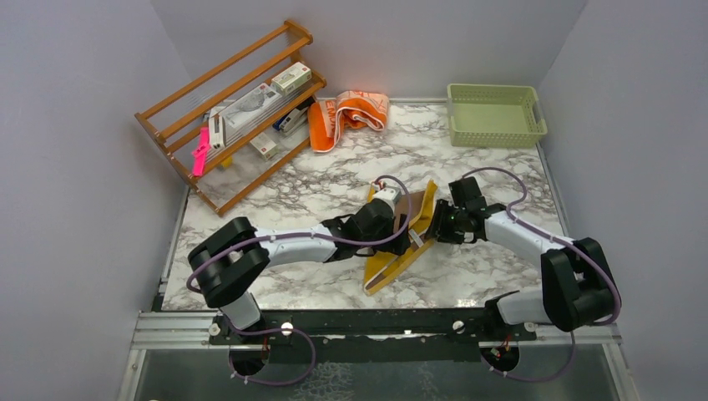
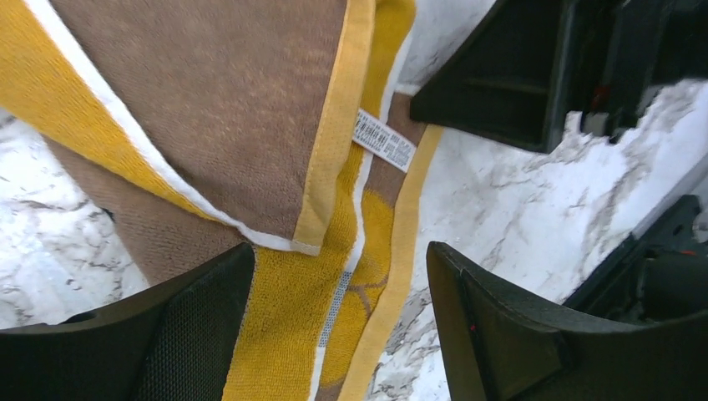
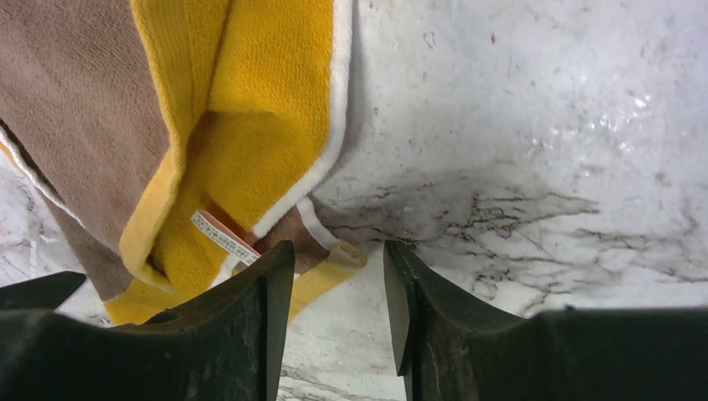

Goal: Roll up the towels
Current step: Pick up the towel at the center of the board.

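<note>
My left gripper grips the towel's folded-over brown corner (image 2: 302, 231) next, leaving the label corner free. The towel then spreads flat for rolling.
The mustard-yellow towel (image 1: 399, 261), with brown panels and white stripes, lies folded at mid table, one edge raised between the two grippers. It fills the left wrist view (image 2: 217, 100) and shows at the left of the right wrist view (image 3: 267, 109). My left gripper (image 1: 411, 236) is open low over the towel's yellow edge, jaws wide apart around it (image 2: 341, 255). My right gripper (image 1: 436, 225) is open, its left finger over the towel's corner near the white label (image 3: 224, 238), the corner's tip between the jaws (image 3: 338, 251). The orange and peach towel (image 1: 351, 113) lies crumpled at the back.
A wooden rack (image 1: 234, 109) with boxes and a pink item (image 1: 200, 152) stands at the back left. A pale green basket (image 1: 494, 114) sits at the back right. Grey walls enclose the marble table (image 1: 275, 192).
</note>
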`<state>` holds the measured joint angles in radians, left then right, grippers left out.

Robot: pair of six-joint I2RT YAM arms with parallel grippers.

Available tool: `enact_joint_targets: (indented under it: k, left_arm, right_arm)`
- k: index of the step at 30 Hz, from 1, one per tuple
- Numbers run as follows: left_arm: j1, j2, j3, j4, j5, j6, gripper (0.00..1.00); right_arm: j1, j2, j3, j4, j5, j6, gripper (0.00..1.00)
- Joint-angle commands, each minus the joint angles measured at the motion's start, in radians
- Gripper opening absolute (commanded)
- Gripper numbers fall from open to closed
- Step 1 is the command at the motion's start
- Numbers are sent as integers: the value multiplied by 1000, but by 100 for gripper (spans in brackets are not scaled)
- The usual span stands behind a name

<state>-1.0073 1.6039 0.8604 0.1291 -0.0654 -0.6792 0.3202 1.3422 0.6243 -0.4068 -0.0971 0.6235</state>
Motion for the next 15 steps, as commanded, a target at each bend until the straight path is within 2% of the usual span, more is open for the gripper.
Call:
enact_joint_targets:
  k: [1, 6, 8, 11, 13, 15]
  left_arm:
    - [-36, 86, 64, -99, -108, -21, 77]
    - [-42, 181, 150, -211, -153, -33, 75]
    - [-43, 206, 172, -247, -169, -40, 71]
    - [-42, 225, 180, -275, -182, -48, 52]
    - [-41, 221, 173, -276, -181, -54, 35]
    - [-32, 213, 169, -274, -165, -57, 23]
  right_arm:
    - [-3, 60, 14, 11, 29, -59, 44]
    - [-3, 85, -2, 31, 0, -72, 40]
    - [-3, 91, -10, 37, -9, -78, 38]
    - [-2, 91, -22, 52, -35, -81, 29]
    - [-1, 91, -28, 61, -55, -82, 20]
    - [-2, 90, -38, 76, -87, -82, 9]
